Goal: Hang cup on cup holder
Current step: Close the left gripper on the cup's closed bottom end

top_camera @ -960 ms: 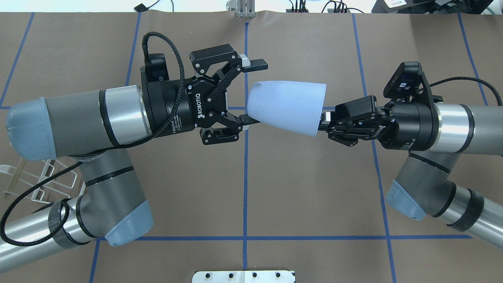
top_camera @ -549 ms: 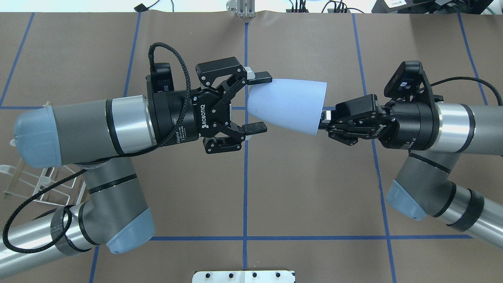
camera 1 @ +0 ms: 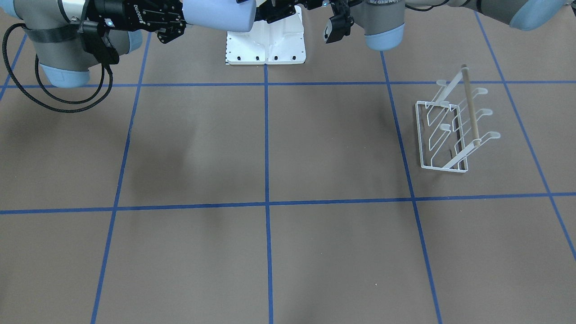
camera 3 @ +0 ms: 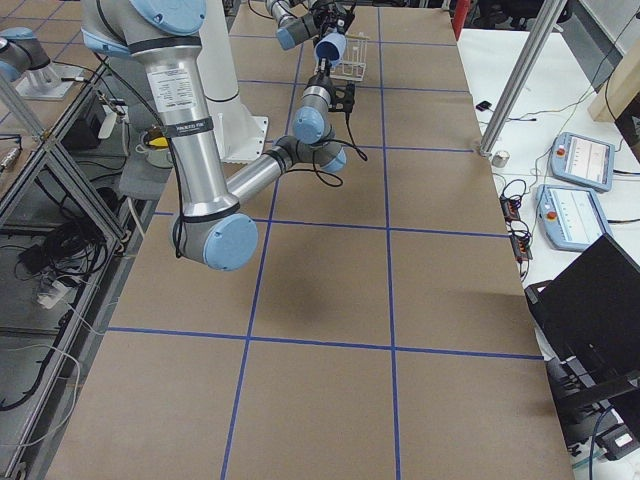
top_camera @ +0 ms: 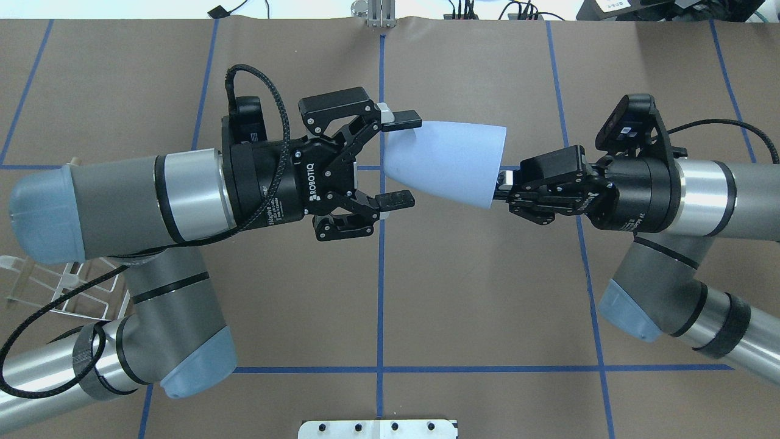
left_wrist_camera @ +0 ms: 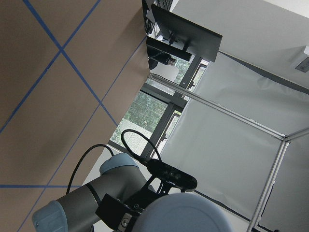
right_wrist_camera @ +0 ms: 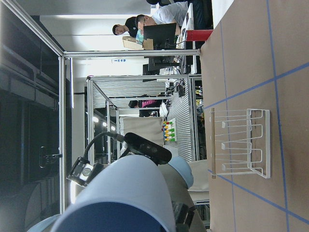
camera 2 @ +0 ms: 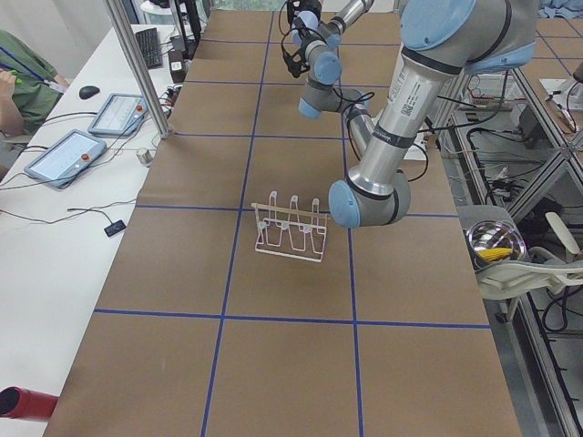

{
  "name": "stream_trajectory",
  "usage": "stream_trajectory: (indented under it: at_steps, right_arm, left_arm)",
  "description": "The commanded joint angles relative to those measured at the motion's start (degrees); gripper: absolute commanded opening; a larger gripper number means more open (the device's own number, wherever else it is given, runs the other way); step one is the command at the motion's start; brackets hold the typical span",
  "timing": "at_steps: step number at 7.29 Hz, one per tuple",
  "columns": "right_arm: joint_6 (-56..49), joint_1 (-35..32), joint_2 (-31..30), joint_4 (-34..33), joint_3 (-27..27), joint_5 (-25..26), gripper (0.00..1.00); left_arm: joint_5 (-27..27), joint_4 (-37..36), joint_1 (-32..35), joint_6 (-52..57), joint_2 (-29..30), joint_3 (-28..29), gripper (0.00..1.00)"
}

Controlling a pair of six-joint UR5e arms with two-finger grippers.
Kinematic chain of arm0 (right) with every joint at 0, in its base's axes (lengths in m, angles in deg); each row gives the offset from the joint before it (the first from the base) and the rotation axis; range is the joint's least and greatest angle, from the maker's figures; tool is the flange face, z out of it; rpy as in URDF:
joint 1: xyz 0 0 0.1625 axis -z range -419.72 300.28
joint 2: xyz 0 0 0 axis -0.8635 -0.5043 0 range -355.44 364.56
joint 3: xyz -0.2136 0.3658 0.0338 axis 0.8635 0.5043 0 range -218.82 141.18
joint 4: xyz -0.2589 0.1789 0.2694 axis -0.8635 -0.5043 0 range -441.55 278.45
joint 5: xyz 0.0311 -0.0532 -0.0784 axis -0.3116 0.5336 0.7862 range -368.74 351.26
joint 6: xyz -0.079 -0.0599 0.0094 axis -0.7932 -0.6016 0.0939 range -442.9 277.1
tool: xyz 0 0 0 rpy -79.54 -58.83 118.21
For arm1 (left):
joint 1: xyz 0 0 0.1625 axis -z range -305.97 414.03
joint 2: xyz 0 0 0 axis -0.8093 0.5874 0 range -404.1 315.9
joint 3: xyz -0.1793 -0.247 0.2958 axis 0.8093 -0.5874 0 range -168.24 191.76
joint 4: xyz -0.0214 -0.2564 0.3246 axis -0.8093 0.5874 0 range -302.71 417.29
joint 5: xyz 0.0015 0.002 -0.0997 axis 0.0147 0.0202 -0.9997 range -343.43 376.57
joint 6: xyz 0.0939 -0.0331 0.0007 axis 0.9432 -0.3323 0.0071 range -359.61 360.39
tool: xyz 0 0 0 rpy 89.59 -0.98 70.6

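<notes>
The cup's wide rim needs to stay free to slip over the cup holder's peg [camera 1: 445,127], so my left gripper needs to grab the cup by its narrow base [camera 1: 249,16] next.
The pale blue cup [top_camera: 445,161] is held lying sideways in the air above the table's middle; it also shows in the front-facing view [camera 1: 220,13]. My right gripper [top_camera: 501,182] is shut on its wide rim. My left gripper [top_camera: 414,158] is open, with one finger [top_camera: 403,118] over the cup's narrow base end and the other finger [top_camera: 396,199] on its near side. The white wire cup holder [camera 1: 443,135] with its beige bar stands empty on the table on my left, partly hidden under my left arm in the overhead view [top_camera: 55,286].
A white base plate [camera 1: 265,45] sits at the table's edge by the robot. A side table with tablets [camera 2: 68,155] and a metal post [camera 2: 137,73] runs along the far side, where an operator [camera 2: 18,73] sits.
My left gripper has moved toward the cup and shifted nearer, so its open fingers now straddle the cup's base end. The right gripper and cup have stayed still.
</notes>
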Motion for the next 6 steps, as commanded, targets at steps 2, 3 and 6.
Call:
stream_trajectory:
  at_steps: [2, 3, 6]
  right_arm:
    - [-0.07, -0.05, 0.0, 0.09, -0.25, 0.0, 0.0]
    - [-0.07, -0.05, 0.0, 0.0, -0.34, 0.17, 0.0]
    - [-0.07, 0.04, 0.0, 0.0, -0.17, 1.23, 0.99]
  left_arm:
    - [0.0, -0.03, 0.0, 0.0, -0.32, 0.11, 0.94]
    - [0.0, -0.03, 0.0, 0.0, -0.32, 0.2, 0.87]
    - [-2.0, -0.21, 0.0, 0.0, -0.32, -0.85, 0.0]
